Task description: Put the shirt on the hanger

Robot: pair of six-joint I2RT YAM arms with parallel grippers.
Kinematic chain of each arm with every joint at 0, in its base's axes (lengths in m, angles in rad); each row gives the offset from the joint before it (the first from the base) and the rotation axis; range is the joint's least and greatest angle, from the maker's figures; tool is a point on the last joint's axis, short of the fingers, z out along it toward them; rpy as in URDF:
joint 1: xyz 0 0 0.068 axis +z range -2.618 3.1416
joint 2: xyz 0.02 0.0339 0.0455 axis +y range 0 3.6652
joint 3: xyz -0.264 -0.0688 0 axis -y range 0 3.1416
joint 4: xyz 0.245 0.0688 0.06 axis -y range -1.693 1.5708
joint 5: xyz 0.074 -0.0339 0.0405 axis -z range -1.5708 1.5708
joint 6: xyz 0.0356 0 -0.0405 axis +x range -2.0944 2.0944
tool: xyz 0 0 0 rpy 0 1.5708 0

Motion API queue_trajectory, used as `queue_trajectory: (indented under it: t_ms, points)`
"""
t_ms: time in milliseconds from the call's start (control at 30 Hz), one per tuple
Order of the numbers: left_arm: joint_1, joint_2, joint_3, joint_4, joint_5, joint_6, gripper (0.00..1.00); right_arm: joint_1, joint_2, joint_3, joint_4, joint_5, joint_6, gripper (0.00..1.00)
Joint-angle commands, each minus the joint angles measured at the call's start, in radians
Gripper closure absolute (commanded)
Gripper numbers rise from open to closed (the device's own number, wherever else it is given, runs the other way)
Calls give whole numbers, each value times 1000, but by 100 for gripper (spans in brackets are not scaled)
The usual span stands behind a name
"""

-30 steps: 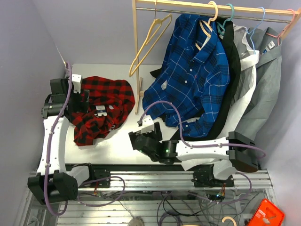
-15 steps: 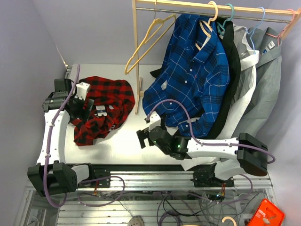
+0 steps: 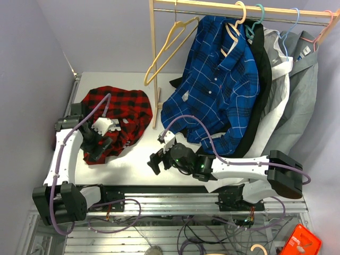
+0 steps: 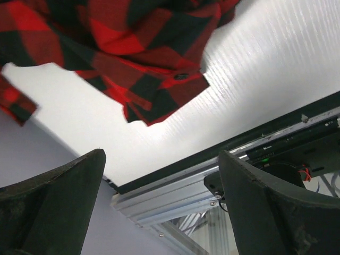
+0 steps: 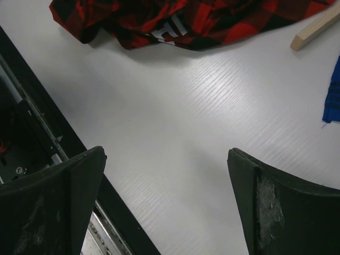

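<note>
My left gripper is about to grab the plaid shirt by its near hem edge point(image 3: 95, 159) point(image 4: 161, 100). That leaves the white-lettered side of the shirt free for my right gripper.
The red-and-black plaid shirt point(image 3: 121, 111) lies crumpled on the white table at the left, its white lettering partly showing in the right wrist view point(image 5: 170, 24). The pale yellow hanger point(image 3: 166, 53) hangs empty from the rail, left of the blue shirt. My left gripper point(image 3: 97, 150) is open and empty over the shirt's near-left edge; its view shows the shirt's hem point(image 4: 154, 90) above the jaws point(image 4: 161, 159). My right gripper point(image 3: 156, 162) is open and empty over bare table to the right of the shirt point(image 5: 166, 154).
A wooden rack post point(image 3: 155, 69) stands between the shirt and a hanging blue plaid shirt point(image 3: 218, 95); its foot shows in the right wrist view point(image 5: 316, 26). A grey shirt point(image 3: 303, 90) and a teal hanger point(image 3: 258, 13) hang further right. The table's front rail point(image 3: 175, 199) is close to both grippers.
My left gripper swung from the shirt's far-left side toward the near edge. My right gripper shifted left and nearer. The hanger swayed slightly.
</note>
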Motion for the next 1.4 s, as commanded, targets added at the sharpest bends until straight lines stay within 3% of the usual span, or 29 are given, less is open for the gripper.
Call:
queue_trajectory:
  t_ms: [0,133,400,467,533,600,633,667,700,833,967,1100,1367]
  points:
    - [-46,-8,-101,118,-37,-5,1,0,14,17,53,-50,-2,0]
    - [-82,13,-217,282,-162,-30,1,-1,21,24,46,-61,7,0]
    - [-85,75,-235,441,-144,-110,1,0,37,18,52,-62,10,0]
    - [-83,119,-234,474,-134,-121,6,0,43,29,49,-63,9,0]
    - [-85,158,-224,493,-109,-131,16,0,48,34,50,-63,3,0]
    - [-84,188,-210,494,-71,-136,36,0,51,41,48,-57,-8,0]
    - [-84,201,-200,492,-57,-139,51,-1,51,46,40,-54,-14,0]
    - [-83,214,-191,489,-49,-145,79,-2,47,53,32,-48,-20,0]
    - [-84,223,-179,483,-39,-149,91,-2,41,59,24,-45,-29,0]
    - [-84,212,-87,388,-1,-147,93,-2,0,64,12,-33,-51,0]
    - [-83,142,143,201,79,-122,93,-10,-50,62,-20,-36,-65,0]
    - [-83,128,345,-46,204,-14,93,-80,-150,23,-14,-139,-24,0]
    - [-84,111,502,-230,278,66,93,-103,-246,-94,149,-197,-121,0]
